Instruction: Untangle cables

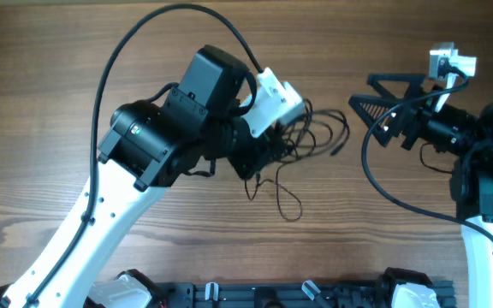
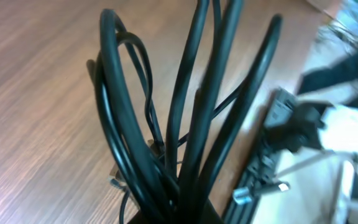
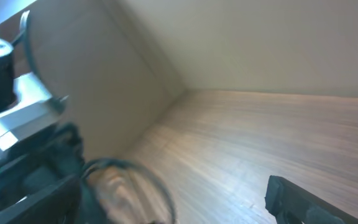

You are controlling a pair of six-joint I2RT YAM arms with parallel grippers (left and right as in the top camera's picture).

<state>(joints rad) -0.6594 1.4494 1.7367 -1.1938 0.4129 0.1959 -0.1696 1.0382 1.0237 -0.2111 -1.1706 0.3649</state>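
The trailing strand will stay free for untangling. My right gripper will next grab the loops of the black cables, opposite my left gripper.
The thin black cables [image 1: 319, 133] hang in a tangle of loops above the table's middle, with one strand trailing toward the front [image 1: 285, 201]. My left gripper [image 1: 268, 154] is raised, holding up the left side of the tangle. In the left wrist view the cables [image 2: 197, 93] fan out as several strands from between the jaws [image 2: 179, 214], which are shut on them. My right gripper [image 1: 359, 92] is open and empty, a short way right of the loops. In the right wrist view the left gripper [image 3: 166, 202] is blurred.
The left arm's thick black cable [image 1: 144, 34] arches over the table's left half. A black rail [image 1: 298, 295] with white arm bases runs along the front edge. The wooden table [image 1: 41, 103] shows bare wood at the left.
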